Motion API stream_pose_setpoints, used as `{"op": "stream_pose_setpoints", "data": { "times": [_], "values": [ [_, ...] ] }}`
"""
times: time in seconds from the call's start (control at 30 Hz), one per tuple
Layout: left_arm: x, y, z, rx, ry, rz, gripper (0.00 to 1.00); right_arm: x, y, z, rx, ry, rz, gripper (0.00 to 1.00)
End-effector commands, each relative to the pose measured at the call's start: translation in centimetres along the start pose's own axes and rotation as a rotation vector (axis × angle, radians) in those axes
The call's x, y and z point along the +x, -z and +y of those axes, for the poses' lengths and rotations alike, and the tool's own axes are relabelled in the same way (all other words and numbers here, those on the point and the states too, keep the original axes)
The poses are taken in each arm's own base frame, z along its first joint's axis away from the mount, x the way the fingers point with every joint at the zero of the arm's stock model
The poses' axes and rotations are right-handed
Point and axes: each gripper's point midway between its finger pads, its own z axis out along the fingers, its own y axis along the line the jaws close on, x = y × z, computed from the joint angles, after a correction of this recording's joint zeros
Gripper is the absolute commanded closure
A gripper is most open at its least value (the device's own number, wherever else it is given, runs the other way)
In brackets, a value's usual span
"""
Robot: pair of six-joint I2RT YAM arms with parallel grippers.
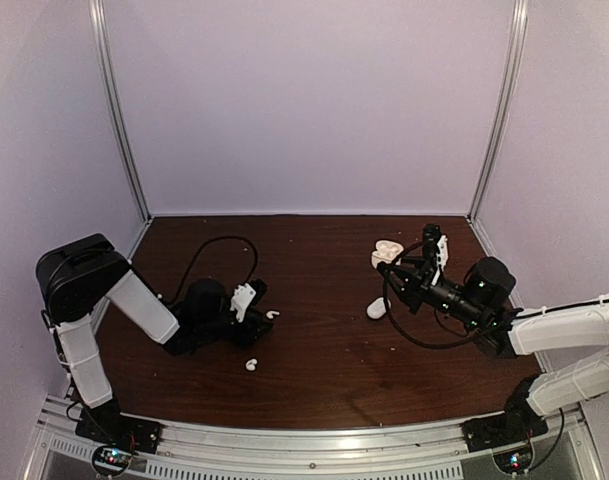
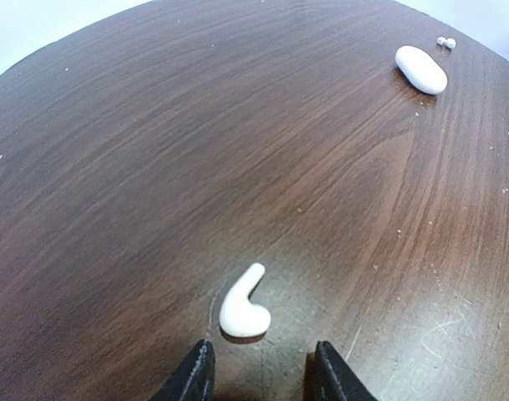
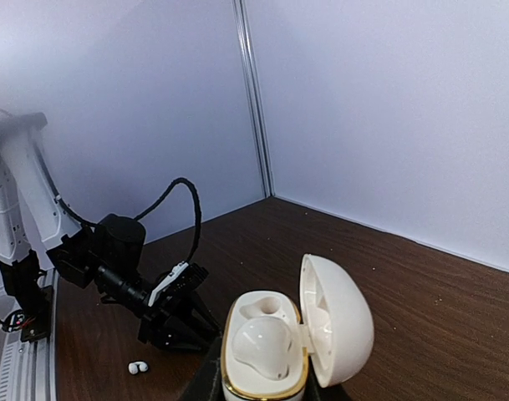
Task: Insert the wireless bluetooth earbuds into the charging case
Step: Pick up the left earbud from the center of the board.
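My left gripper should next grab the rounded head of the white earbud (image 1: 272, 314). The earbud will go into the case stem-first, stem away from the fingers.
A white earbud (image 2: 243, 305) lies on the table just ahead of my left gripper (image 2: 264, 378), which is open, its fingertips low either side of it; from above the earbud (image 1: 272, 314) sits at the gripper (image 1: 260, 300). A second earbud (image 1: 251, 364) lies nearer the front and shows in the right wrist view (image 3: 138, 367). My right gripper (image 3: 267, 394) is shut on an open white charging case (image 3: 271, 355) with a gold rim, held above the table (image 1: 386, 252). One earbud (image 3: 267, 344) sits in it; the other socket (image 3: 268, 308) is empty.
A closed white case (image 1: 378, 308) lies on the table below the right gripper (image 1: 389, 268); it also shows in the left wrist view (image 2: 421, 68), with tiny white bits (image 2: 446, 42) beyond it. Pale walls enclose the brown table (image 1: 324, 380).
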Motion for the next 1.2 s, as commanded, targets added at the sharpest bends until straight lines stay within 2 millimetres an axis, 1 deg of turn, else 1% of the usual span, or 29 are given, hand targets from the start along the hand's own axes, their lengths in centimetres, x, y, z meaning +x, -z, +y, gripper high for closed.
{"op": "stream_pose_setpoints", "data": {
  "times": [0.0, 0.17, 0.23, 0.3, 0.53, 0.67, 0.73, 0.83, 1.0, 1.07, 1.13, 1.17],
  "values": [
    [3.0, -0.9, 0.1, 0.001, -0.052, 0.085, 0.57, -1.4, -0.4, 0.1, -0.011, 0.006, -0.035, 1.00],
    [3.1, -1.9, 0.0, 0.022, -0.082, 0.078, 0.59, -1.5, -0.2, 0.0, 0.000, 0.010, -0.033, 1.00],
    [3.1, -2.0, 0.0, 0.025, -0.083, 0.076, 0.60, -1.5, -0.2, 0.0, 0.000, 0.009, -0.031, 1.00],
    [3.2, -2.1, -0.1, 0.032, -0.120, 0.072, 0.62, -1.4, -0.2, 0.0, 0.000, 0.009, -0.029, 1.00],
    [3.9, -2.3, -0.3, 0.049, -0.136, 0.081, 0.72, -1.5, -0.3, 0.0, -0.001, 0.012, -0.029, 1.00],
    [3.9, -2.2, -0.2, 0.041, -0.141, 0.081, 0.77, -1.4, -0.3, 0.0, -0.002, 0.012, -0.027, 1.00],
    [3.5, -2.2, -0.1, 0.034, -0.142, 0.082, 0.78, -1.3, -0.3, 0.0, -0.001, 0.012, -0.026, 1.00],
    [2.4, -2.0, 0.0, 0.027, -0.132, 0.077, 0.80, -1.3, -0.3, 0.0, -0.001, 0.015, -0.025, 1.00],
    [0.3, -1.1, 0.4, -0.004, -0.094, 0.101, 0.82, -1.1, -0.4, 0.0, -0.004, 0.025, -0.015, 1.00],
    [-0.1, -0.4, 0.2, -0.011, -0.046, 0.141, 0.83, -0.7, -0.4, 0.0, -0.007, 0.037, -0.006, 1.00],
    [-1.2, 0.3, 0.0, -0.018, -0.024, 0.154, 0.83, -0.2, -0.4, 0.0, -0.011, 0.062, 0.006, 1.00],
    [-2.4, 0.9, -0.2, -0.015, -0.014, 0.148, 0.84, 0.1, -0.4, 0.0, -0.013, 0.077, 0.010, 1.00]
  ]
}}
